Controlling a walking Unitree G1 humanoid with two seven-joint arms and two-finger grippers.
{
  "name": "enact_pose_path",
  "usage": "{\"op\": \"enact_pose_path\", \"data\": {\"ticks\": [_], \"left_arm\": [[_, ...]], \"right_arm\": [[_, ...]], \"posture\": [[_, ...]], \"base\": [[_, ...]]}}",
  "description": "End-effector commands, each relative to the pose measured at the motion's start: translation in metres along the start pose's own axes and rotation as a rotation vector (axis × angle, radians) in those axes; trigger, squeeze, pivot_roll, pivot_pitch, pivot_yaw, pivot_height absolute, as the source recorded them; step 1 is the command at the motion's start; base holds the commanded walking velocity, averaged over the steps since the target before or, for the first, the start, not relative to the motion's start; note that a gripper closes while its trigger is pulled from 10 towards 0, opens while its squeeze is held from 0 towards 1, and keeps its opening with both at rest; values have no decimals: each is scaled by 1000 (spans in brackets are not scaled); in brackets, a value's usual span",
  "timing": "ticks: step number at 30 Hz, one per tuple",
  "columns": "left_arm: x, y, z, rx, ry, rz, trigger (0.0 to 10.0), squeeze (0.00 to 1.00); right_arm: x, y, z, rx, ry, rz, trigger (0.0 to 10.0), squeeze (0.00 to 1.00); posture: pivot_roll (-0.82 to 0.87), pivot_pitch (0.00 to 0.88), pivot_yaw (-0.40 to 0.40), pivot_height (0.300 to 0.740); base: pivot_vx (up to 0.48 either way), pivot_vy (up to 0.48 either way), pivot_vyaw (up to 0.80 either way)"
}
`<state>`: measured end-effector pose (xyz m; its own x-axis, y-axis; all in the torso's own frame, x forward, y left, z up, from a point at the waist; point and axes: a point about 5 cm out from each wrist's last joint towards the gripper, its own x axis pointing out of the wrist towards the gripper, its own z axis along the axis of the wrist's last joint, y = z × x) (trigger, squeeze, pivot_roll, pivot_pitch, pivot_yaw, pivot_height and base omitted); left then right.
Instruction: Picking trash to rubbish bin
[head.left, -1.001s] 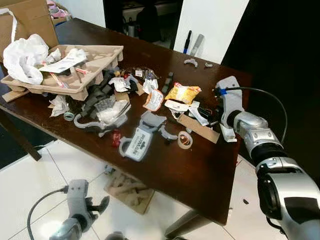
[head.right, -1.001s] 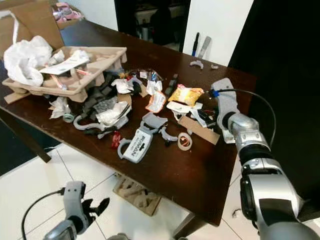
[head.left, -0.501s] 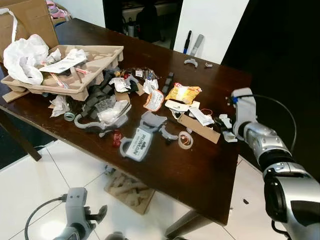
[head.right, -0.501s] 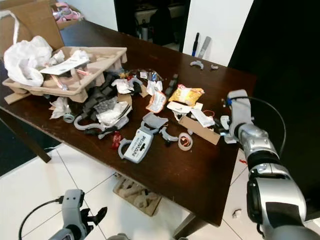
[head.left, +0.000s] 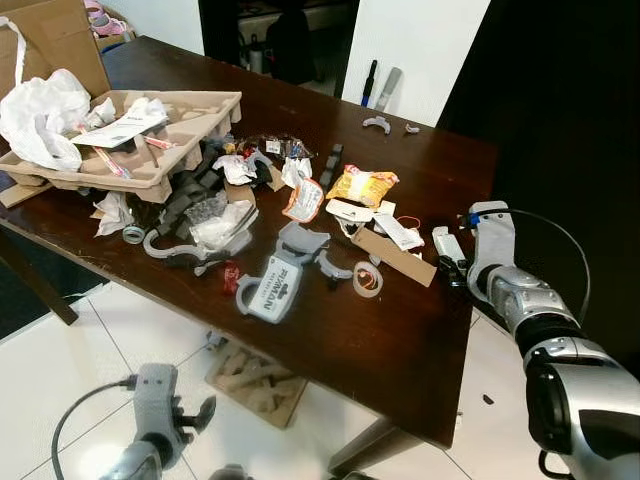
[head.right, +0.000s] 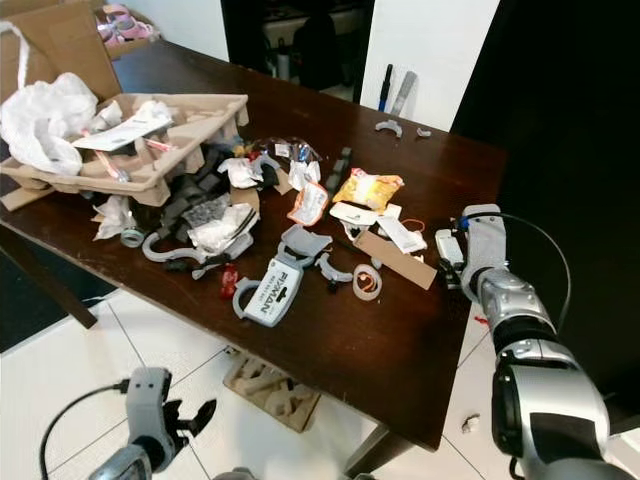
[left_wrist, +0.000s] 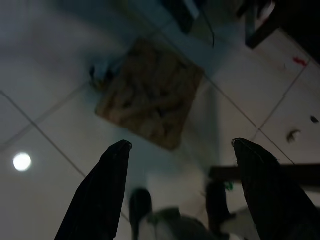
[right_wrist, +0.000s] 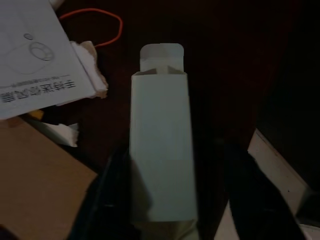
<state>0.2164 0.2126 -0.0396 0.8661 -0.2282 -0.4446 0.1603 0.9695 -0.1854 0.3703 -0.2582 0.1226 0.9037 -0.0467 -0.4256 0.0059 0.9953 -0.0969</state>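
Note:
I should next use my right gripper to put the small white carton in the rubbish bin, and grab the carton by its narrow end (right_wrist: 163, 210) for that.
Trash covers the dark wooden table (head.left: 400, 340): a yellow snack packet (head.left: 364, 185), a tape roll (head.left: 367, 279), a grey tag (head.left: 272, 287), a brown cardboard strip (head.left: 393, 256) and paper scraps. A small white carton (head.left: 443, 243) lies near the table's right edge. My right gripper (head.left: 455, 268) is low over that edge, open. In the right wrist view the carton (right_wrist: 161, 150) lies between the dark fingers (right_wrist: 107, 200), pointing away from the wrist. My left gripper (head.left: 190, 415) hangs open high above the floor in front of the table.
A pulp tray (head.left: 130, 140) with a white plastic bag (head.left: 40, 110) stands at the table's left end. A cardboard piece (left_wrist: 150, 95) lies on the white tiled floor under the table. Pens (head.left: 380, 85) lean on the far wall. A dark panel rises to the right.
My right gripper drew back from the litter by the cardboard strip to the table's right edge and now straddles the white carton. The left gripper stays well above the floor.

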Motion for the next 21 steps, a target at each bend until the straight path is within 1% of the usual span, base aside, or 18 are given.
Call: {"op": "enact_pose_path", "data": {"ticks": [1, 2, 3, 4, 5, 6, 7, 10, 12, 13, 15, 16, 17, 18, 21], "left_arm": [[-2, 1, 1, 40, -15, -8, 10000, 0], [-2, 0, 3, 47, -29, -13, 10000, 0], [-1, -3, 6, 78, -49, -38, 10000, 0], [-1, -3, 6, 78, -49, -38, 10000, 0], [-1, -5, 9, 100, -61, -56, 10000, 0], [0, -11, 13, 142, -86, -107, 10000, 0], [0, -11, 13, 142, -86, -107, 10000, 0], [1, -30, 28, 263, -148, -270, 10000, 0], [0, -41, 38, 300, -182, -361, 10000, 0], [-1, -45, 41, 307, -191, -389, 10000, 0], [-1, -53, 50, 344, -205, -450, 10000, 0], [-2, -58, 56, 368, -212, -486, 10000, 0], [-2, -58, 56, 368, -212, -486, 10000, 0], [-2, -61, 59, 384, -217, -510, 10000, 0], [-6, -73, 80, 409, -259, -587, 10000, 0]], "right_arm": [[0, 3, -26, 18, 94, 12, 0, 0], [0, 4, -26, 17, 96, 12, 0, 0], [0, 4, -27, 16, 98, 15, 0, 0], [0, 4, -27, 16, 98, 15, 0, 0], [0, 5, -27, 16, 99, 17, 0, 0], [0, 6, -27, 16, 101, 21, 0, 0], [0, 6, -27, 16, 101, 21, 0, 0], [1, 9, -26, 13, 100, 30, 0, 0], [1, 10, -25, 12, 92, 35, 0, 0], [1, 10, -24, 12, 87, 37, 0, 0], [2, 13, -15, -6, 22, 59, 0, 0], [2, 14, -10, 3, -11, 67, 0, 0], [2, 14, -10, 3, -11, 67, 0, 0], [3, 15, -6, 11, -32, 71, 0, 0], [3, 15, 2, 50, -82, 71, 0, 0]], "posture": [[215, 131, -77, 740], [215, 131, -77, 740], [218, 134, -78, 740], [218, 134, -78, 740], [218, 134, -78, 740], [221, 135, -81, 740], [221, 135, -81, 740], [223, 137, -83, 740], [223, 137, -83, 740], [223, 137, -83, 740], [223, 137, -83, 740], [231, 137, -84, 740], [231, 137, -84, 740], [231, 137, -84, 740], [231, 135, -82, 740]], "base": [[0, 0, 0], [0, 0, 0], [0, 0, 0], [0, 0, 0], [0, 0, 0], [0, 0, 0], [0, 0, 0], [0, 0, 0], [0, 0, 0], [0, 0, 0], [0, 0, 0], [0, 0, 0], [0, 0, 0], [0, 0, 0], [0, 0, 0]]}}
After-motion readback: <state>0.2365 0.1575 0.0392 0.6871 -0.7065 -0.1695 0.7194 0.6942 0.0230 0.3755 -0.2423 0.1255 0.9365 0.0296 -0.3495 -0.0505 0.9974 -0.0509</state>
